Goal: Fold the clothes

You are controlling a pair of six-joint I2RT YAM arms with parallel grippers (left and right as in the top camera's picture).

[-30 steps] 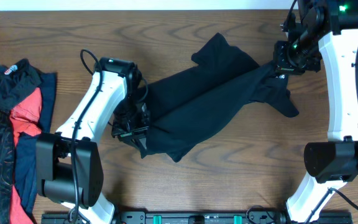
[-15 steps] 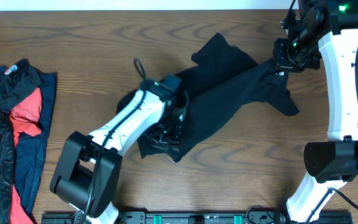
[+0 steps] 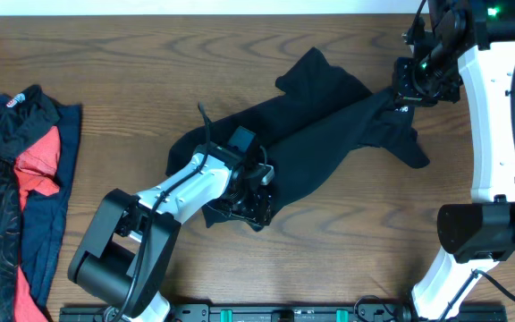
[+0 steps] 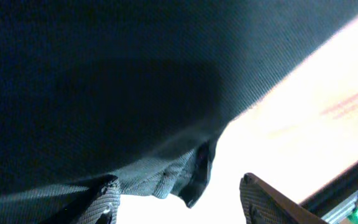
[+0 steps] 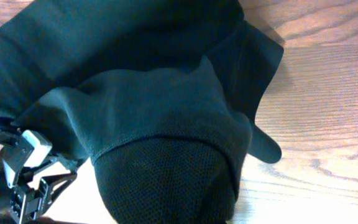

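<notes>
The black shirt (image 3: 329, 134) needs to be grabbed next by its hem with my left gripper, at the shirt's end opposite my right gripper, so that I can spread it for folding.
The black shirt (image 3: 329, 134) lies bunched in a diagonal band across the table's middle. My left gripper (image 3: 250, 204) sits over its lower-left end. In the left wrist view the shirt (image 4: 104, 74) fills the top and its hem hangs between my left gripper's (image 4: 178, 185) spread fingers (image 4: 107, 196). My right gripper (image 3: 407, 92) holds the shirt's upper-right end, with the cloth drawn toward it. In the right wrist view the shirt (image 5: 135, 74) drapes over my fingers and hides them.
A pile of other clothes (image 3: 7, 179) lies at the table's left edge: black patterned, coral-red (image 3: 38, 161) and navy. The left arm's gripper shows at the lower left of the right wrist view (image 5: 17, 168). Bare wood table (image 3: 105, 54) surrounds the shirt.
My left gripper has moved right from the shirt's left side, opening and coming down over the shirt. The right arm has not moved.
</notes>
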